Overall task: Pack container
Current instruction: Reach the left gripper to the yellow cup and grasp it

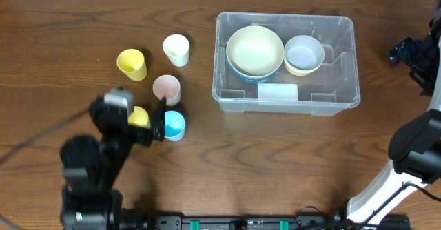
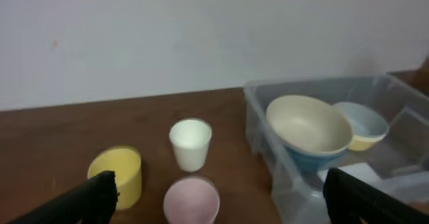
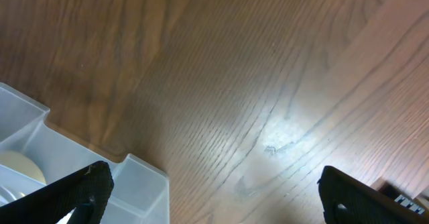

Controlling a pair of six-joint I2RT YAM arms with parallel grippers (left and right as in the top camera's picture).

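Observation:
I should grab the yellow cup by its rim [image 1: 140,113] with my left gripper. The yellow cup's base then stays free to go into the container [image 1: 344,65] beside the bowls.
The clear container [image 1: 344,65] stands right of centre. It holds a cream bowl [image 1: 255,49] nested in a blue one, a pale blue bowl [image 1: 304,52] on a yellow one, and a white label [image 1: 278,92]. My left gripper [image 1: 153,123] is open and hovers by a yellow cup [image 1: 140,116] and a blue cup [image 1: 175,124]. In the left wrist view the gripper [image 2: 221,207] shows its fingers wide apart, with a pink cup [image 2: 192,200] ahead between them and the container [image 2: 281,177] to the right. My right gripper [image 1: 413,54] is open and empty, right of the container.
A second yellow cup [image 1: 131,63], a white cup [image 1: 176,49] and the pink cup [image 1: 167,89] stand left of the container. The right wrist view shows wood table [image 3: 268,83] and a container corner [image 3: 134,184]. The right arm's base [image 1: 413,154] is at the bottom edge.

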